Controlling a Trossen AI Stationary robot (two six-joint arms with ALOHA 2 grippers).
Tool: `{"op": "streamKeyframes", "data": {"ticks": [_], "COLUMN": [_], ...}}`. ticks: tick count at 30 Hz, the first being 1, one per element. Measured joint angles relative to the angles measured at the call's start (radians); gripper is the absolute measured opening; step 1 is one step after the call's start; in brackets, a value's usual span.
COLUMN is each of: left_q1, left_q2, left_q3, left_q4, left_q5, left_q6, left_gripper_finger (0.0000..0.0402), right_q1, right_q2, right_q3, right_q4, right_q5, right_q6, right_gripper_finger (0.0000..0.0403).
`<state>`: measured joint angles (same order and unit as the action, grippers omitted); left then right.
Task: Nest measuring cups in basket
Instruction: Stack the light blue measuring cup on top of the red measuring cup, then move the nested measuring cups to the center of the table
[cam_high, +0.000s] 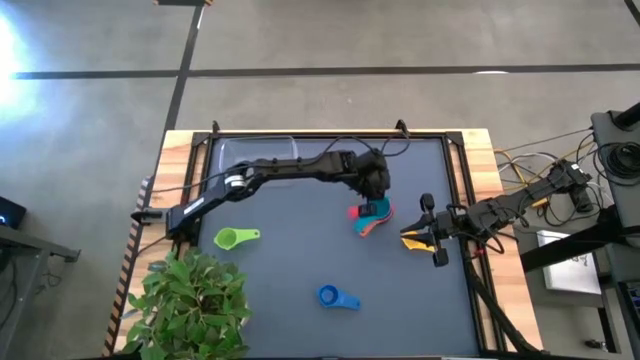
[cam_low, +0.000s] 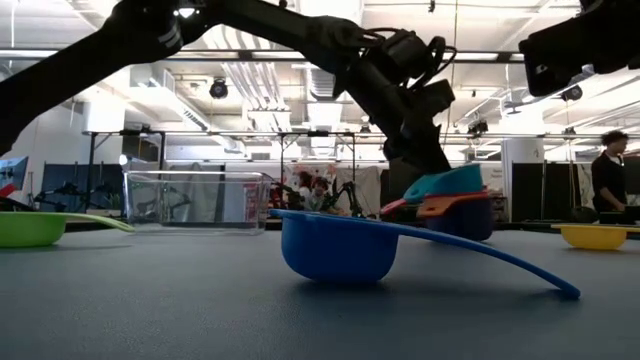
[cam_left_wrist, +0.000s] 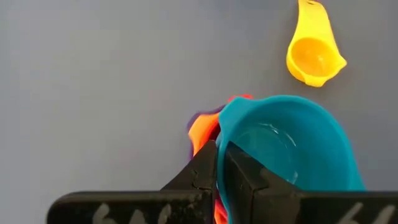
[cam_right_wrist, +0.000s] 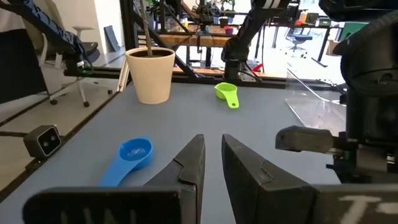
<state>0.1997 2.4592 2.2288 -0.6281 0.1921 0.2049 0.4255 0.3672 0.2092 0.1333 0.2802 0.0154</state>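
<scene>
I should open my left gripper now and let go of the teal cup, because the teal cup's bowl (cam_left_wrist: 293, 149) is already on top of the red cup.
A nested stack of cups stands mid-table: teal cup (cam_high: 378, 209) on top, tilted, over red (cam_low: 450, 207), orange and purple (cam_low: 468, 226) ones. My left gripper (cam_left_wrist: 219, 152) reaches over it from the far left and is shut on the teal cup. The yellow cup (cam_high: 413, 241) lies on the mat right of the stack, under my right gripper (cam_right_wrist: 211, 143), which hovers high with a narrow gap between its fingers. The green cup (cam_high: 235, 238) and blue cup (cam_high: 337, 297) lie apart on the mat. The clear basket (cam_low: 195, 200) stands at the far left. My left gripper pinches the teal cup's rim wall (cam_left_wrist: 221, 134), one finger (cam_left_wrist: 255, 177) inside the bowl and one finger (cam_left_wrist: 200, 171) outside. The fingers come from above, pointing down. The cup sits tilted on the red cup below it.
A potted plant (cam_high: 190, 300) fills the near left corner. Wooden rails border the dark mat (cam_high: 300, 260), with bare mat between the green and blue cups. Cables and equipment (cam_high: 590, 180) lie off the right edge. People stand in the room beyond (cam_low: 610, 180).
</scene>
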Motion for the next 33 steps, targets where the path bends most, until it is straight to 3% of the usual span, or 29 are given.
{"op": "streamKeyframes", "data": {"ticks": [5, 11, 17, 20, 27, 33], "left_q1": [0.0, 0.001, -0.012, -0.044, -0.103, -0.104], "left_q2": [0.0, 0.0, -0.002, -0.003, -0.012, -0.093], "left_q3": [0.0, 0.036, 0.094, 0.089, 0.073, 0.033], "left_q4": [0.0, -0.061, -0.233, -0.257, -0.252, -0.239], "left_q5": [-0.022, -0.031, -0.158, -0.259, -0.316, -0.346], "left_q6": [-0.013, -0.061, -0.167, -0.182, -0.207, -0.227], "left_gripper_finger": [0.0037, 0.0122, 0.0185, 0.0187, 0.0168, 0.0161], "right_q1": [0.0, 0.0, 0.0, 0.0, 0.0, 0.002], "right_q2": [0.0, 0.0, 0.0, 0.0, 0.001, 0.001], "right_q3": [0.0, 0.0, 0.0, 0.0, 0.0, 0.0], "right_q4": [0.0, 0.0, -0.001, -0.004, -0.038, -0.07], "right_q5": [0.0, 0.0, 0.0, 0.0, -0.001, -0.012], "right_q6": [0.0, 0.004, 0.004, 0.004, 0.019, 0.053], "right_gripper_finger": [0.0043, 0.0043, 0.0043, 0.0043, 0.0043, 0.0043]}}
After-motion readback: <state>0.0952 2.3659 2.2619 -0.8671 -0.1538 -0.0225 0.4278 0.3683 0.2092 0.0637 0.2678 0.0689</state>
